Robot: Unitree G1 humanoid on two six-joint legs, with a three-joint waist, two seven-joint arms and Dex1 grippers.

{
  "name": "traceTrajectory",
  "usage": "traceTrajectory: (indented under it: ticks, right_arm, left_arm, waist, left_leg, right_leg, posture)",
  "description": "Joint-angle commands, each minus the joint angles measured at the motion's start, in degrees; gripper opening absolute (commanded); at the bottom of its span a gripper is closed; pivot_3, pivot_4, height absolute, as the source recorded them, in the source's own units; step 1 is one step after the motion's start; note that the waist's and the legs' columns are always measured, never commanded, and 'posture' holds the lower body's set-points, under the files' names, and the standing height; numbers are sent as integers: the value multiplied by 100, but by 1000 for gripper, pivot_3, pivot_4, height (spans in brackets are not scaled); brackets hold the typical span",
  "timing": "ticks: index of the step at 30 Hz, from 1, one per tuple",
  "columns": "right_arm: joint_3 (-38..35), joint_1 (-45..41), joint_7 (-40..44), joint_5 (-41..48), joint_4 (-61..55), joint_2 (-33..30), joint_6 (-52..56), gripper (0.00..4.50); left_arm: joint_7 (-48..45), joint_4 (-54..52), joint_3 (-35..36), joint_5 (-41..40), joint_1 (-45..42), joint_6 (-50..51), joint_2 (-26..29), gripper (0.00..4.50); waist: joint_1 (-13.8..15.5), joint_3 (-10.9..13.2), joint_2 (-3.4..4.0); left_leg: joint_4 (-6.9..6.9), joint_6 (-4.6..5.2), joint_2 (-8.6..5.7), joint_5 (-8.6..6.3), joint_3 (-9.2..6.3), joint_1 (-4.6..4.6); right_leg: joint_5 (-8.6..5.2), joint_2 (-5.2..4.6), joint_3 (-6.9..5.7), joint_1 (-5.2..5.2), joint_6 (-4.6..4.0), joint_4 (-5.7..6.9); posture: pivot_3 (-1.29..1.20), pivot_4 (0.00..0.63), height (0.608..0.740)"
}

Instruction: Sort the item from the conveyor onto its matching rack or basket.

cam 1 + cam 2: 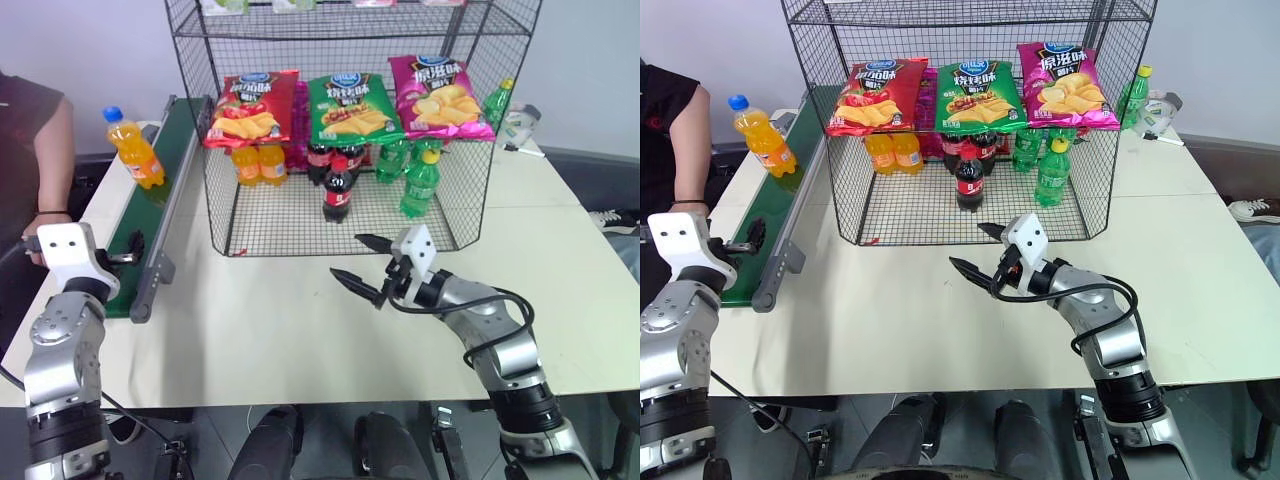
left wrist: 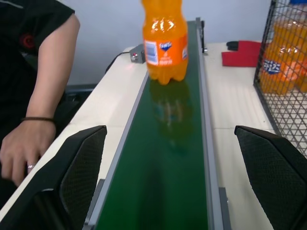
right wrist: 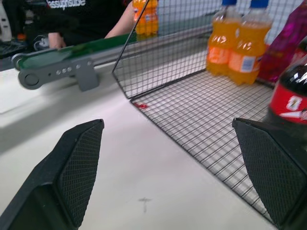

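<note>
I would miss if I closed now, because the green conveyor (image 2: pixel 160 158) lies between my fingertips. I should first raise my left gripper about 1 cm and wait for the conveyor to bring the orange soda bottle (image 2: pixel 166 48) between my fingers, then close on it.
The item, an orange soda bottle (image 1: pixel 135 148) with a blue cap, stands upright on the far part of the green conveyor (image 1: pixel 150 225). My left gripper (image 2: pixel 175 177) is open at the belt's near end, its fingers either side of the belt, and the bottle (image 2: pixel 165 40) stands well ahead of it. My right gripper (image 1: pixel 345 254) is open over the bare table in front of the rack (image 1: pixel 290 228), holding nothing. The black wire rack's grid floor (image 3: pixel 206 120) lies just beyond its fingers.
Chip bags (image 1: pixel 350 105) hang across the rack's front. Orange bottles (image 1: pixel 258 163), cola bottles (image 1: pixel 338 185) and green bottles (image 1: pixel 420 180) stand inside. A person's arm (image 1: pixel 45 150) and hand (image 2: pixel 24 148) rest left of the conveyor. A red object (image 2: pixel 242 51) lies beside the belt's far end.
</note>
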Motion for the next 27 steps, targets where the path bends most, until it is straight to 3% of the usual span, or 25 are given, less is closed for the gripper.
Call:
traceTrajectory:
  ticks: [1,27]
  right_arm:
    - [-1,4,-12,50,-317,-15,-26,4500]
    - [142,-22,9,-12,-280,4,-100,4500]
  left_arm:
    - [-81,-40,249,-44,-8,-223,144,4478]
    - [-353,128,610,-376,51,-366,183,4478]
  waist:
    - [0,0,0]
    - [-2,0,0]
  left_leg:
    - [0,0,0,0,0,0]
    - [0,0,0,0,0,0]
  right_leg:
    - [0,0,0,0,0,0]
    - [0,0,0,-3,0,0]
  posture:
    - [0,150,740]
    - [0,150,740]
